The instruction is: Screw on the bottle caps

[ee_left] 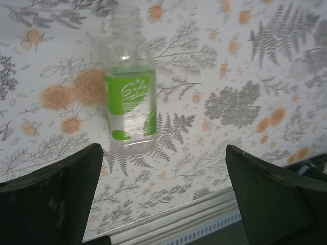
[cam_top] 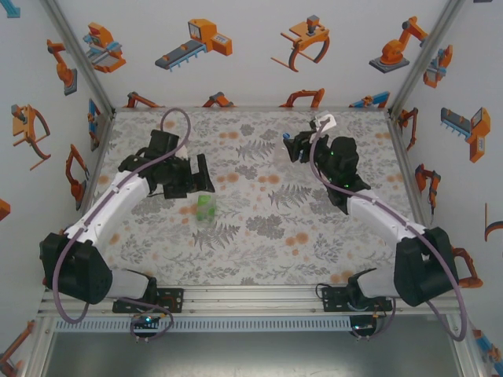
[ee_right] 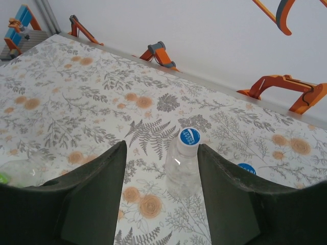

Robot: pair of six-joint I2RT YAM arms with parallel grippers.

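I need to grab the bottle with my left gripper next, by the sides of its green-labelled body [cam_top: 206, 208] [ee_left: 131, 103]. The bottle's uncapped neck then stays free, so a cap can be screwed on.
A clear bottle with a green label [ee_left: 129, 97] rests on the floral table, and its neck [ee_left: 125, 15] carries no cap. From above, this green bottle [cam_top: 206, 206] sits just in front of my left gripper [cam_top: 192, 177]. My left gripper [ee_left: 163, 194] is open, with nothing between its fingers. A plain clear bottle [ee_right: 182, 173] stands upright with a blue-topped white cap [ee_right: 189, 136] on its neck. It stands beyond the fingertips of my open right gripper [ee_right: 161, 148], close to the right finger [ee_right: 230, 194]. A second blue-topped cap [ee_right: 246, 168] sits on another standing bottle, mostly hidden behind that finger.
The table's metal front rail [ee_left: 204, 209] runs well in front of the left gripper. White walls with orange robot prints [cam_top: 259, 47] enclose the table on three sides. My right gripper [cam_top: 297, 146] hovers near the back right of the table.
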